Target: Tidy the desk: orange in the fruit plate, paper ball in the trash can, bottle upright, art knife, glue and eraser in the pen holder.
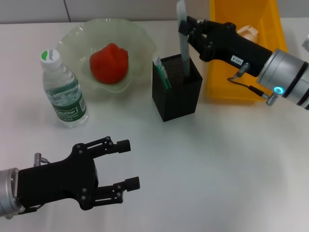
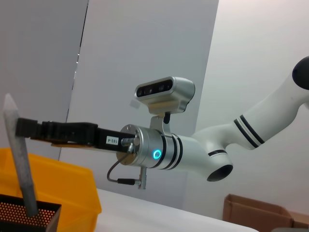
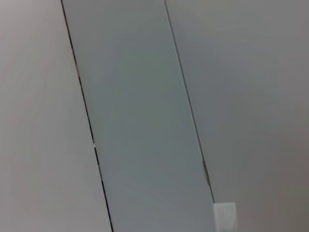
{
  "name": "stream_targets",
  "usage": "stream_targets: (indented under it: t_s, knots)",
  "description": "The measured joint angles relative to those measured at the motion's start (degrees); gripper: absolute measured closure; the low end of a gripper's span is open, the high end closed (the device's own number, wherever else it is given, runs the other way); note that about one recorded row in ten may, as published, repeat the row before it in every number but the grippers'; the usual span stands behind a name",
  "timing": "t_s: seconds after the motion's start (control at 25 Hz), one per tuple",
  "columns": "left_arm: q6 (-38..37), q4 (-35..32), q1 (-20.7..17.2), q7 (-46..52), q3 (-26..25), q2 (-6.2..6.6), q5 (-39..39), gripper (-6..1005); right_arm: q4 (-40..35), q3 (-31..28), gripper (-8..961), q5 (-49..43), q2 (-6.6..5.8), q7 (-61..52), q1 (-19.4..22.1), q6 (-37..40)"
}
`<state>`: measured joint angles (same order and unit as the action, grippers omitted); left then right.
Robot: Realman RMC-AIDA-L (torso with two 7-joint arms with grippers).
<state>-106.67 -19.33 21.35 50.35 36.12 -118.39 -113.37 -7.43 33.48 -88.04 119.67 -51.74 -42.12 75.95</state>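
I will let go of the knife with my right gripper, because the art knife's lower end (image 1: 186, 72) is inside the black mesh pen holder (image 1: 176, 104). The knife would stay in the holder.
The grey art knife (image 1: 183, 46) stands upright with its lower end inside the black mesh pen holder (image 1: 176, 104). My right gripper (image 1: 186, 28) is shut on its upper part; the left wrist view shows the same art knife (image 2: 21, 164) and pen holder (image 2: 29, 217). A green and white item (image 1: 161, 72) leans in the holder's corner. The orange (image 1: 109, 63) lies in the pale green fruit plate (image 1: 140, 38). The bottle (image 1: 63, 92) stands upright beside the plate. A paper ball (image 1: 247, 33) rests in the yellow trash can (image 1: 231, 92). My left gripper (image 1: 129, 164) hovers open and empty at the front left. No eraser shows.
White tabletop stretches between my left gripper and the pen holder. The trash can stands to the right of the holder, under my right arm. A cardboard box (image 2: 256, 212) sits far off in the room. The right wrist view shows only wall panels.
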Motion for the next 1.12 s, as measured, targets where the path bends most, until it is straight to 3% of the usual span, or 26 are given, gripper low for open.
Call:
stream_targets:
  t_s: [1.12]
  knots:
    - [-0.34,-0.07,-0.71,0.0,0.06,0.18,0.62,216,1.37,0.26,827,-0.12,0.12,3.91,0.27,-0.07]
